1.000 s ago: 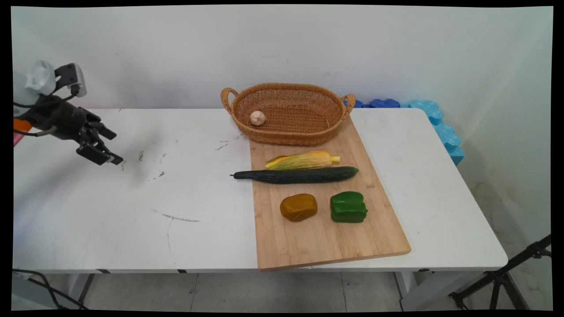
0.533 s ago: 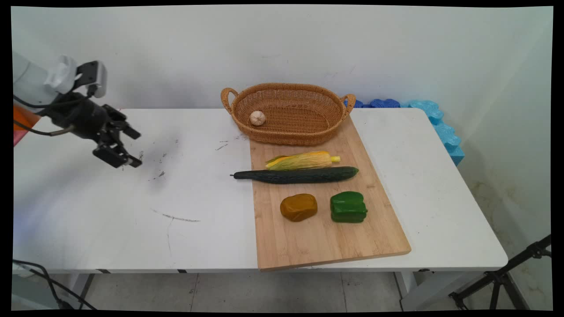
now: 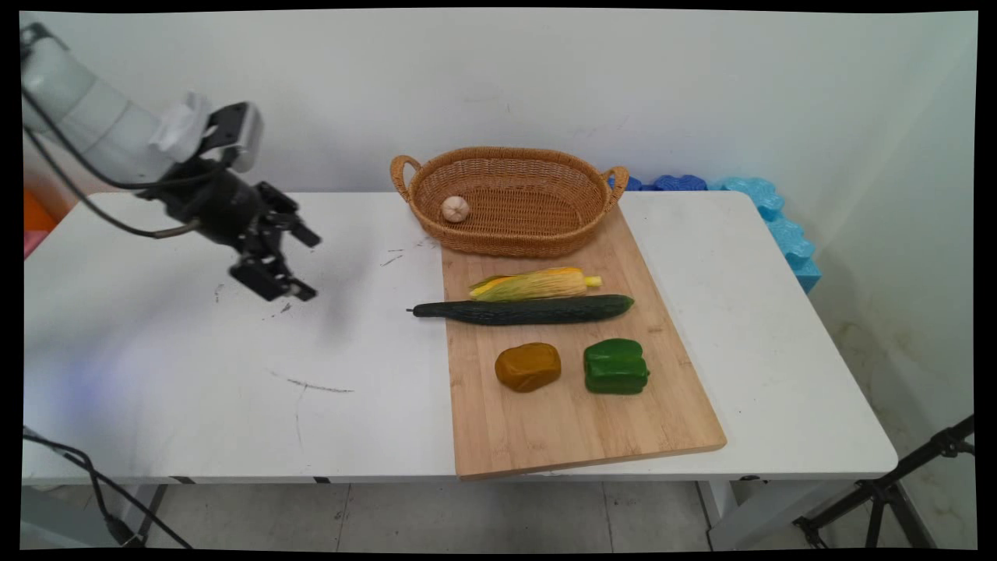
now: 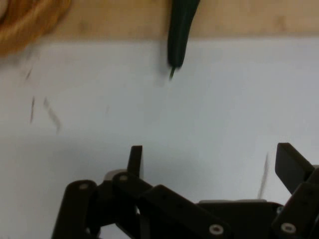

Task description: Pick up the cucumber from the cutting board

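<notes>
My gripper is to grip the cucumber next by its rounded green end (image 3: 621, 305) opposite the stem. Then it can lift the cucumber over to the wicker basket (image 3: 523, 201).
My black gripper (image 3: 308, 265) hangs open and empty above the left half of the white table (image 3: 195, 374); in the hand view the gripper (image 4: 209, 159) shows both fingers spread wide. The nearest thing is a long dark green cucumber (image 3: 523, 310), whose stem end juts off the wooden board (image 3: 576, 421) toward me; the cucumber (image 4: 180, 27) shows at the top of the hand view. An ear of corn (image 3: 533, 284) lies behind it. A brown lump (image 3: 528, 366) and a green bell pepper (image 3: 616, 365) sit nearer the front.
A wicker basket (image 3: 537, 234) stands at the back of the board with a garlic bulb (image 3: 455, 208) inside; the basket (image 4: 25, 25) also shows in the hand view's top left corner. Blue foam pieces (image 3: 779, 226) line the table's far right edge. A black tripod (image 3: 896, 491) stands at lower right.
The arm has swung to the right across the table's left side, bringing the open gripper closer to the cucumber's stem end. Nothing on the board or in the basket has moved.
</notes>
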Motion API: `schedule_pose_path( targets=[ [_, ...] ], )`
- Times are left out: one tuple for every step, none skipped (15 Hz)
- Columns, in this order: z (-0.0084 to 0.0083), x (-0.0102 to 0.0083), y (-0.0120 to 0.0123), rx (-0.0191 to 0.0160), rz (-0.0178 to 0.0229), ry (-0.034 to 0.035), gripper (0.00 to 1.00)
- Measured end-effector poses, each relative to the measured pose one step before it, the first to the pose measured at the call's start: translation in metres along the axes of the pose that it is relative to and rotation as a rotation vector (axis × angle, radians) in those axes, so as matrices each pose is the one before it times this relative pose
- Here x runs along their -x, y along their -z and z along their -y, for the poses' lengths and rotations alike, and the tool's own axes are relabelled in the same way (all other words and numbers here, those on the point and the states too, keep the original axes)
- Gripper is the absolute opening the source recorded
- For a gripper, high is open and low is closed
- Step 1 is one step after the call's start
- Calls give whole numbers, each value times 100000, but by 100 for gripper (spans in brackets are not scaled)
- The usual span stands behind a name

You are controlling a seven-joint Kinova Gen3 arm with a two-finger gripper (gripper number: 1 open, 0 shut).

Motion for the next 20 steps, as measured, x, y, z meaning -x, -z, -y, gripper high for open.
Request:
schedule_pose_path(
  targets=[
    [-221,-1124,-615,1101,-1265,-924,100],
    [-199,-1304,-789,1104,-1560,-919,100],
    [-137,-1082,-710,826,-1234,-731,100],
    [-108,-1275,-927,728,-1372,-876,100],
    [-59,-1247,-975,483,-1371,-763,100],
    [-24,-1264,-1038,316,-1238,-792,100],
    [43,-1135,-969,110,-1075,-661,100],
    [76,-1272,-1137,-72,-1095,-751,100],
    [91,-1256,-1163,-194,-917,-831,100],
    [125,-1073,-1072,-282,-681,-758,100],
    [162,-1152,-1228,-448,-588,-914,100],
    [156,-951,-1074,-395,-356,-866,100],
    [220,-1094,-1308,-416,-276,-1045,100],
    [204,-986,-1258,-391,-180,-949,100],
    [195,-906,-1238,-252,-119,-887,100],
    [126,-757,-1088,-58,-5,-839,100],
    [111,-465,-687,-74,-16,-486,100],
    [146,-658,-1031,-46,40,-807,100],
    [179,-716,-1188,16,99,-945,100],
    [137,-552,-961,52,135,-778,100]
  ],
)
